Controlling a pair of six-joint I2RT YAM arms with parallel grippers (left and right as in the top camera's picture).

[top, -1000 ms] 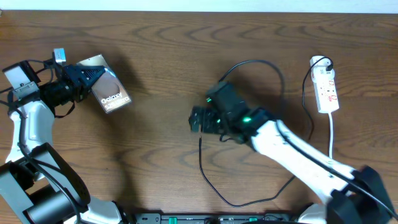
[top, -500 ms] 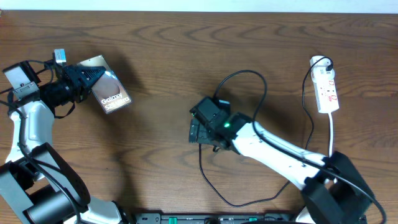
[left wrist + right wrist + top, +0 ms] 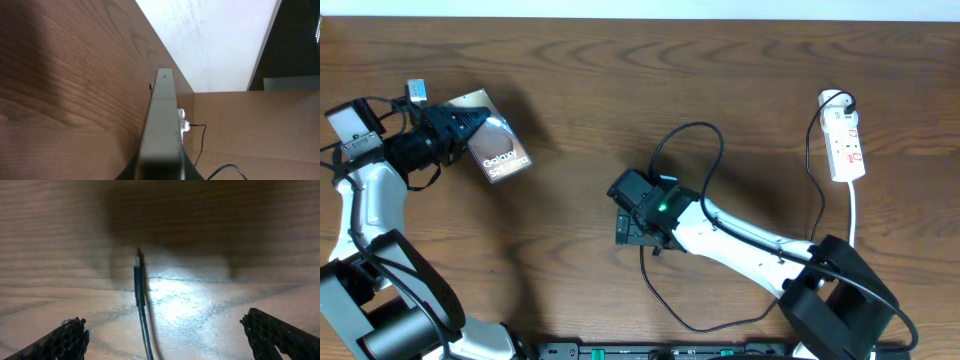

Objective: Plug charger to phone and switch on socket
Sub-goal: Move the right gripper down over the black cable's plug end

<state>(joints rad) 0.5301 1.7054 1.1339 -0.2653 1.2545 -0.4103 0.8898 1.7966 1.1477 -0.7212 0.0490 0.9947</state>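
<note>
I would miss the charger's plug tip (image 3: 138, 281) if I closed now, because it lies on the wood past and below my open fingers. I should lower my right gripper toward the plug tip first and then close.
The phone (image 3: 498, 150) has a glossy brownish back with white "Galaxy" lettering and sits tilted at the far left. My left gripper (image 3: 458, 124) is shut on its near end. In the left wrist view the phone (image 3: 162, 115) shows edge-on between the fingers. The charger is a thin black cable (image 3: 705, 128) looping near the table's front. Its plug tip (image 3: 138, 260) lies on the wood between the wide-open fingers of my right gripper (image 3: 170, 340), touching neither. In the overhead view the right gripper (image 3: 626, 228) hides the tip. The white socket strip (image 3: 846, 145) lies at the far right.
The socket's white cord (image 3: 853, 215) runs toward the front edge. The charger's loop of black cable (image 3: 705, 326) lies near the front of the table. Cardboard (image 3: 240, 130) stands beyond the table's far end in the left wrist view.
My right arm has moved left and toward the front, and the upper cable loop has shifted left with it. The left arm and phone have not moved.
</note>
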